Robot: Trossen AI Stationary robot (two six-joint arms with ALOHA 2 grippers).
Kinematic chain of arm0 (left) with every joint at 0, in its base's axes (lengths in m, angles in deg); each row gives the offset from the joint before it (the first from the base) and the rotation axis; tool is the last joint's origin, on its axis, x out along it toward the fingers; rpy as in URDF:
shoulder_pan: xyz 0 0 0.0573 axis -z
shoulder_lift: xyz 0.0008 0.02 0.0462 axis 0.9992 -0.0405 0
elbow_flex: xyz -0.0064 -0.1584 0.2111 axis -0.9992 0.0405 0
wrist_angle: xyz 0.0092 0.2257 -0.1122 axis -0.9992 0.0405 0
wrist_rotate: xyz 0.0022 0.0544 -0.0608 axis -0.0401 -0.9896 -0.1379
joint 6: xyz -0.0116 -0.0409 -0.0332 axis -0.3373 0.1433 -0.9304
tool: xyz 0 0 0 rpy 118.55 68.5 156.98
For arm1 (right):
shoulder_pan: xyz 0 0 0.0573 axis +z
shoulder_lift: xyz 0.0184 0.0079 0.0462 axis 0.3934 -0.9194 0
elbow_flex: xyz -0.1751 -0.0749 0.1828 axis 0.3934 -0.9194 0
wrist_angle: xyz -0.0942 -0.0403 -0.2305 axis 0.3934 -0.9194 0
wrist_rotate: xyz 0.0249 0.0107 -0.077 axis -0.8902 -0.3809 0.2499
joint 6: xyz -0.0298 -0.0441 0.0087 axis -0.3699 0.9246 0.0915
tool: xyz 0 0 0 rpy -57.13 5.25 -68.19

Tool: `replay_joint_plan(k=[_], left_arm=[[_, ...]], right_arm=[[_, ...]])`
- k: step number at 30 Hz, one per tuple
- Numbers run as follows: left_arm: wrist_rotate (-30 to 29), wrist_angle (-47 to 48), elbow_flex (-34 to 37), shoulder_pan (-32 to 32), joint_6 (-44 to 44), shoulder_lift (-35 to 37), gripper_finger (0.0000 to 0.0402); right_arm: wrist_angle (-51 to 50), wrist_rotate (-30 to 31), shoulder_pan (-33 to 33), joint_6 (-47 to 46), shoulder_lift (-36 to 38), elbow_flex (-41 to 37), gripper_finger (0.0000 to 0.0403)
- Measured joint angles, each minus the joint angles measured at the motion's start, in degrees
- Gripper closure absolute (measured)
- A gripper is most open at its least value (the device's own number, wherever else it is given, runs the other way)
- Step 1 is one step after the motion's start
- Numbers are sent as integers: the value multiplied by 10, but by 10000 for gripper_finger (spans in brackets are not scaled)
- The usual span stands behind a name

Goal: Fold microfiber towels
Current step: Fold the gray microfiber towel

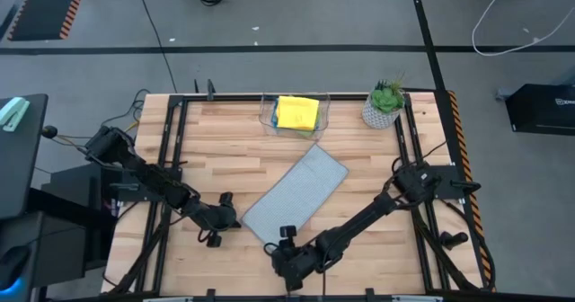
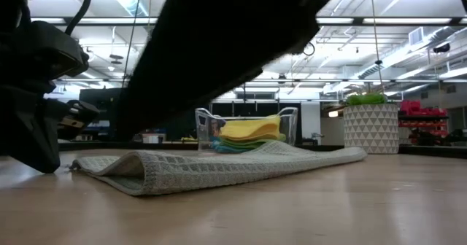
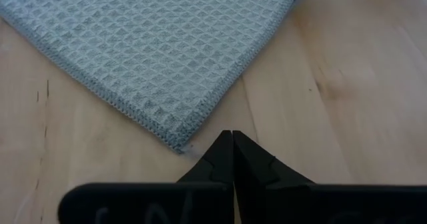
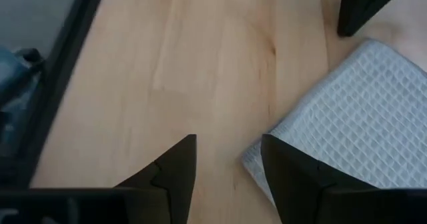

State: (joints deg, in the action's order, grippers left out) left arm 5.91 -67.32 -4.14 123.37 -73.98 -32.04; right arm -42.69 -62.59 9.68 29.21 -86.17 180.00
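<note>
Next, my right gripper grabs a corner of its short end [image 4: 253, 159] to fold the grey towel [image 4: 353, 124] in half.
A grey microfiber towel [image 1: 296, 192], folded into a long rectangle, lies flat and slantwise on the middle of the wooden table. My left gripper [image 3: 231, 139] is shut and sits on the table's left side, just short of the towel's near-left corner [image 3: 179, 144], with a small gap between them. My right gripper [image 4: 227, 154] stands open near the table's front edge, at the towel's near end. The towel's corner [image 4: 253, 159] lies beside one of its fingers [image 4: 293, 177]. A yellow towel [image 1: 296, 113] lies on top of other folded ones in a clear bin. My right gripper has one finger right by the grey towel's near corner [image 4: 253, 159]. I cannot tell whether it touches the cloth. The fingers slant down from the table's right side, and the towel lies flat on the wood.
The clear bin [image 2: 206, 128] with folded yellow, green and blue towels stands at the far middle. A potted plant [image 1: 384, 104] stands at the far right. Black rails run along the table's left and right edges. Bare wood shows on both sides of the grey towel.
</note>
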Motion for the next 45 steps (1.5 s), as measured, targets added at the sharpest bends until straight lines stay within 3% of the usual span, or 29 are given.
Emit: replay_joint_plan(k=[8, 13, 25, 34, 39, 45], left_arm=[[2, -1, 0, 4, 0, 0, 379], [2, -1, 0, 10, 2, 0, 393], [8, -1, 0, 9, 12, 33, 387], [5, -3, -6, -3, 53, 90, 385], [5, -3, -48, -6, 94, 42, 366], [17, 7, -138, 3, 176, -57, 300]], right_arm=[[-53, 15, -10, 0, -38, 36, 226], [-54, 3, -16, 1, -48, 37, 238], [-72, -13, -8, 5, -42, 36, 392], [-150, -15, 54, -75, 8, 36, 387], [-203, -17, 95, -138, 20, 36, 394], [-226, -14, 121, -213, 20, 36, 389]])
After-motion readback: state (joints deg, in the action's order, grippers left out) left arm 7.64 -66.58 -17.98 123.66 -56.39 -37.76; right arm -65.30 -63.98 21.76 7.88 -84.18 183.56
